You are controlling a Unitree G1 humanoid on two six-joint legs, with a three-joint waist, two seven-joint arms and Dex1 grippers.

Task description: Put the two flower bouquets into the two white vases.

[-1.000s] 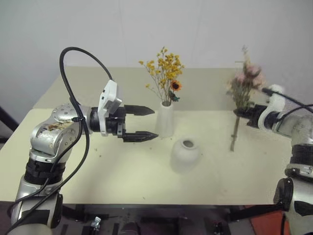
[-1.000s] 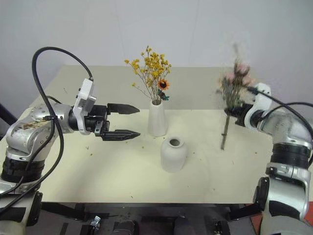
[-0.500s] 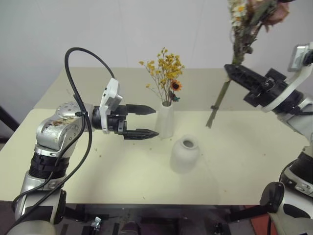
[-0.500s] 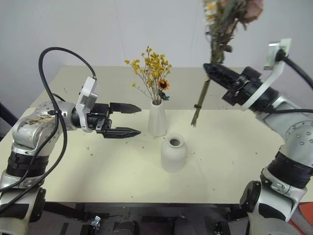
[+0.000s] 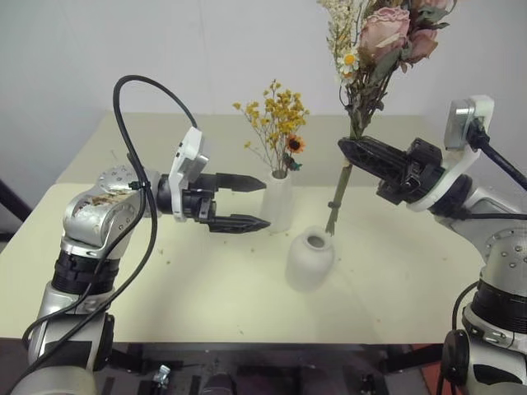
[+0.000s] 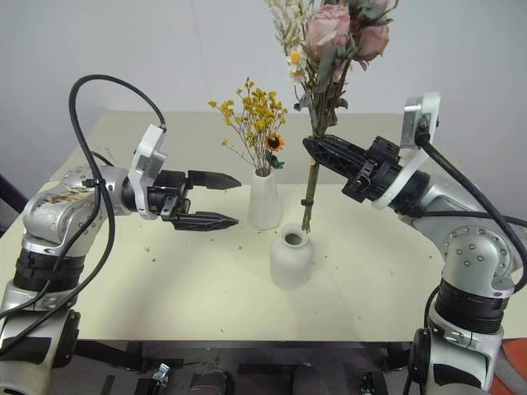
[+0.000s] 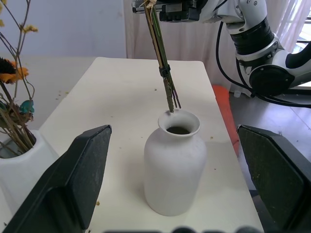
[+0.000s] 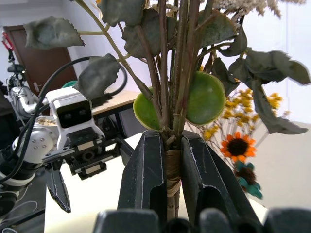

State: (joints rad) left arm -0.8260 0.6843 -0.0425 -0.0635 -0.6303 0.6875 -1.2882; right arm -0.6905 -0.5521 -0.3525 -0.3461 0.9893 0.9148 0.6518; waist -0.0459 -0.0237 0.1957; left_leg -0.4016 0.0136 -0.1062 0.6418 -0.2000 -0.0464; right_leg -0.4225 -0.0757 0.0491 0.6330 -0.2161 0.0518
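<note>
My right gripper stays closed on the fuller bouquet with pink roses for now, as in the fixed view its stem ends hang outside the opening of the squat white vase. I should lower my right gripper about 9 cm first, then let go of the bouquet.
My right gripper is shut on the stems of the fuller bouquet with pink roses, holding it nearly upright. Its stem ends hang at the far rim of the squat white vase, right at the mouth. In the right wrist view both black fingers clamp the bound stems. The thin yellow bouquet stands in the tall white vase. My left gripper is open and level, its tips just left of the tall vase, with nothing between them.
The cream table carries small flower crumbs near its left side. A white wall rises behind the far edge. There is free tabletop in front of and to the right of the squat vase.
My right gripper has swung left with the rose bouquet and turned it more upright, bringing the stem ends from low over the table up to the squat vase's mouth. The left gripper has stayed put.
</note>
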